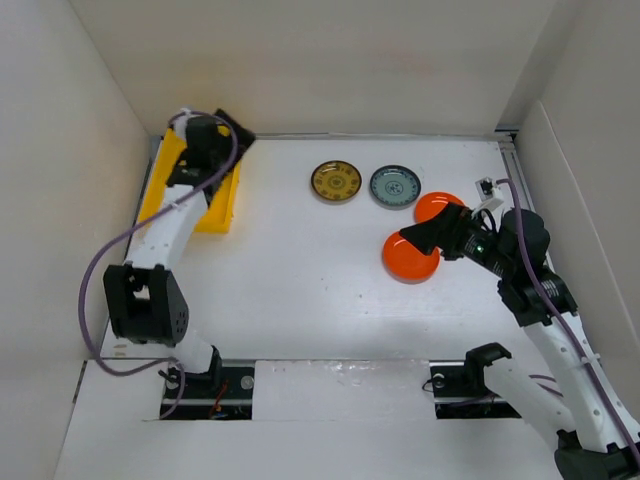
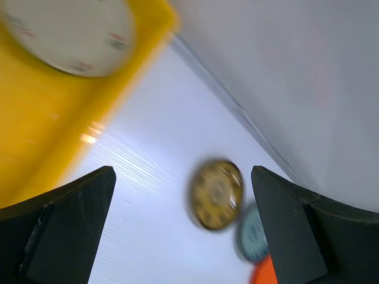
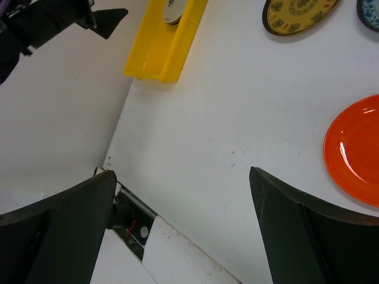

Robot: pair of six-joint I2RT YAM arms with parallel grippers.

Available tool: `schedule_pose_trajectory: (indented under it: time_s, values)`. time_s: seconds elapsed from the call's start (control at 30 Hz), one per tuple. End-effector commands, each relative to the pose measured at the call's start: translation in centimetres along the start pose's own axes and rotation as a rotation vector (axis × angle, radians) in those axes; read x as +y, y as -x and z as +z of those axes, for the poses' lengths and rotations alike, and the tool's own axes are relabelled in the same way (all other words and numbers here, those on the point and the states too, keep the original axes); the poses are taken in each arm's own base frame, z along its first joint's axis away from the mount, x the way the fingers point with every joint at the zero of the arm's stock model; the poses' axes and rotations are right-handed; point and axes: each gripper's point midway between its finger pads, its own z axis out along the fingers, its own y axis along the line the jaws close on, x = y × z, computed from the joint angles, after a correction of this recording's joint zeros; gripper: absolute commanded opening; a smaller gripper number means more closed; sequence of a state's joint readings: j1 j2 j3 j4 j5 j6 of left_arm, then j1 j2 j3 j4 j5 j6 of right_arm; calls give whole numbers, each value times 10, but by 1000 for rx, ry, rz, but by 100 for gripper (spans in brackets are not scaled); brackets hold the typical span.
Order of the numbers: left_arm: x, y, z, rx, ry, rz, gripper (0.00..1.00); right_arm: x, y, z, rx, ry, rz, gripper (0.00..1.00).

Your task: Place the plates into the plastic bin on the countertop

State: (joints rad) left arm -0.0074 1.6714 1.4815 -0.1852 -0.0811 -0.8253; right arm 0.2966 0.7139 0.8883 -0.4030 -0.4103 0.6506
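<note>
I need to grab the brown-gold plate (image 1: pixel 336 181) next with my left gripper, by its rim facing the bin. The plate's opposite rim then stays free to go into the bin.
The yellow plastic bin (image 1: pixel 218 208) stands at the back left of the white countertop (image 1: pixel 300 280). My left gripper (image 1: pixel 235 133) hovers open and empty over its far end. In the left wrist view (image 2: pixel 183 231) the bin (image 2: pixel 47 118) holds a cream plate (image 2: pixel 71 32). A brown-gold plate (image 1: pixel 336 181), a teal plate (image 1: pixel 395 186) and two orange plates (image 1: pixel 437 205) (image 1: pixel 408 262) lie at the back right. My right gripper (image 1: pixel 412 238) is open and empty above the nearer orange plate (image 3: pixel 355 148). The other plates are visible.
White side walls enclose the countertop on the left, back and right. A metal rail (image 1: pixel 400 136) runs along the back edge. The arm bases sit in dark slots (image 1: pixel 210 385) (image 1: pixel 470 385) at the near edge.
</note>
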Motion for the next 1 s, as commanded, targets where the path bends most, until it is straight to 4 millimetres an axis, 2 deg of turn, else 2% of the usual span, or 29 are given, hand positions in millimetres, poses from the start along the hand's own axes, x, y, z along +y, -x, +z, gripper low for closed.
schedule_pose_trajectory:
  time_s: [0.0, 0.03, 0.07, 0.1, 0.13, 0.17, 0.2, 0.23, 0.27, 0.3, 0.37, 0.4, 0.47, 0.5, 0.57, 0.6, 0.63, 0.67, 0.7, 0.73, 0.77, 0.8, 0.83, 0.93, 0.97]
  values:
    - [-63, -87, -48, 114, -262, 61, 100, 8, 15, 2, -46, 13, -27, 100]
    - [-48, -125, -45, 184, -254, 72, 100, 10, 17, 3, -54, 19, -31, 100]
    - [-59, -139, -47, 193, -314, 79, 100, 10, 17, 3, -54, 19, -31, 100]
    - [-64, -168, -50, 244, -326, 76, 100, 11, 19, 3, -61, 25, -23, 100]
    - [-61, -185, -46, 274, -328, 89, 100, 9, 15, 4, -53, 19, -9, 100]
    - [-54, -206, -32, 314, -315, 102, 100, 10, 17, 4, -59, 24, -13, 100]
    - [-61, -219, -29, 328, -343, 100, 100, 12, 18, 2, -66, 30, -7, 100]
    - [-59, -231, -24, 349, -345, 107, 100, 9, 15, 3, -59, 25, -4, 100]
    - [-64, -237, -19, 353, -354, 110, 100, 13, 18, 1, -73, 37, -2, 100]
    - [-52, -251, -4, 375, -318, 131, 100, 11, 14, 2, -61, 38, 1, 100]
    - [-53, -265, 5, 395, -327, 137, 100, 16, 16, -4, -78, 53, -8, 100]
    - [-49, -273, 15, 403, -314, 140, 100, 13, 13, -3, -72, 47, -5, 100]
    - [-44, -283, 24, 431, -286, 138, 100, 14, 12, -5, -71, 47, -4, 100]
    - [-50, -281, 29, 423, -281, 138, 100, 15, 13, -8, -77, 51, -20, 100]
    - [-38, -294, 41, 452, -231, 125, 95, 13, 11, -8, -69, 44, -24, 100]
    - [-48, -290, 46, 439, -231, 113, 92, 13, 11, -8, -69, 44, -24, 100]
    - [-37, -303, 58, 465, -185, 125, 88, 12, 9, -8, -62, 39, -21, 100]
    - [-26, -310, 62, 498, -124, 126, 84, 10, 10, -8, -68, 32, -21, 100]
    - [-41, -306, 67, 493, -132, 110, 75, 10, 10, -8, -68, 32, -21, 100]
    - [-38, -309, 73, 493, -107, 116, 70, 10, 10, -8, -68, 32, -21, 100]
    - [-22, -319, 80, 514, -44, 120, 66, 13, 13, -9, -75, 37, -24, 100]
    - [-21, -317, 84, 500, -23, 114, 63, 13, 13, -9, -75, 37, -24, 100]
    - [-24, -316, 90, 487, -14, 103, 56, 13, 13, -9, -75, 37, -24, 100]
    - [-14, -319, 95, 487, 47, 100, 49, 14, 14, -10, -75, 37, -33, 100]
    - [-12, -319, 97, 483, 63, 94, 42, 13, 15, -10, -81, 30, -33, 100]
